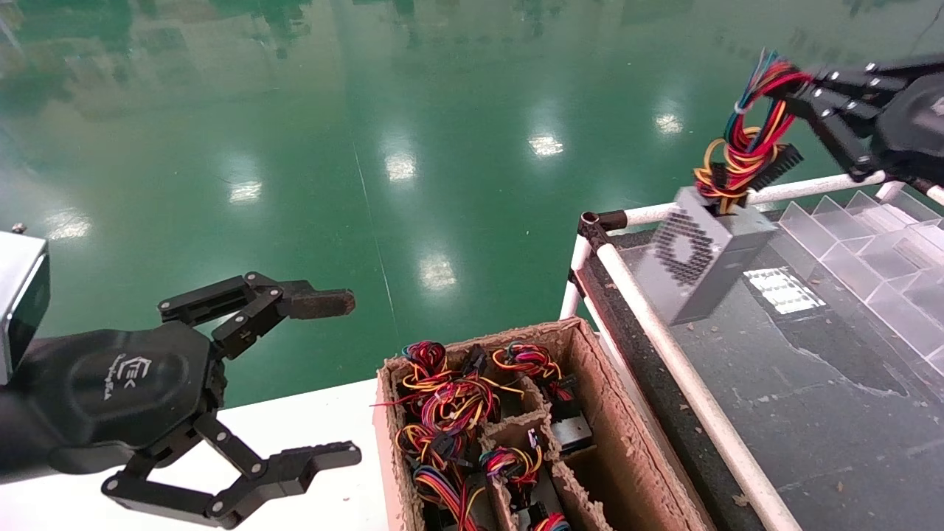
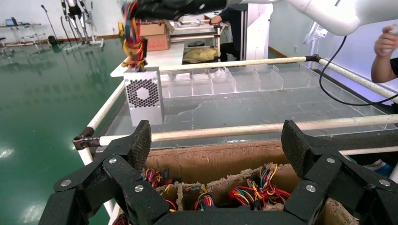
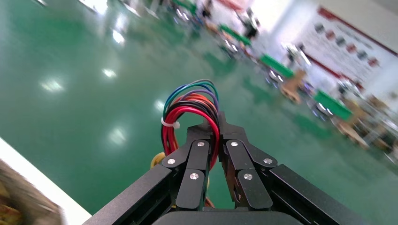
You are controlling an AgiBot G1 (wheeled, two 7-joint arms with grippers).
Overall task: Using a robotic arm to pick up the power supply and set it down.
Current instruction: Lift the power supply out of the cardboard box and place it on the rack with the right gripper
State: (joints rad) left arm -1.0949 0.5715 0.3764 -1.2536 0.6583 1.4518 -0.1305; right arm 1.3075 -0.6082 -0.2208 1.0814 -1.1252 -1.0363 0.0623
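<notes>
The power supply's tilted lower edge [image 1: 691, 319] hangs above the dark table, still short of the table's corner, so my right gripper should next bring the power supply about 15 cm across, toward that corner, before releasing it.
The power supply [image 1: 708, 254], a silver-grey box with a round honeycomb grille, hangs tilted by its tied wire bundle [image 1: 745, 140] over the dark table, short of the table's left corner where the white rails meet. I cannot tell if its lower edge touches the surface. My right gripper [image 1: 793, 85] is shut on the top loop of that bundle. The right wrist view shows the red and black wires [image 3: 187, 103] pinched between the tips of the right gripper [image 3: 211, 124]. The left wrist view shows the power supply [image 2: 144, 96] beside the white rail. My left gripper [image 1: 348, 376] is parked low on the left, open and holding nothing.
A brown pulp-cardboard tray [image 1: 590, 369] with several wired units in its compartments stands below centre. The dark table has a white tube rail [image 1: 664, 346] and clear plastic dividers [image 1: 870, 243] at the back. A person's arm [image 2: 387, 47] is beyond the table.
</notes>
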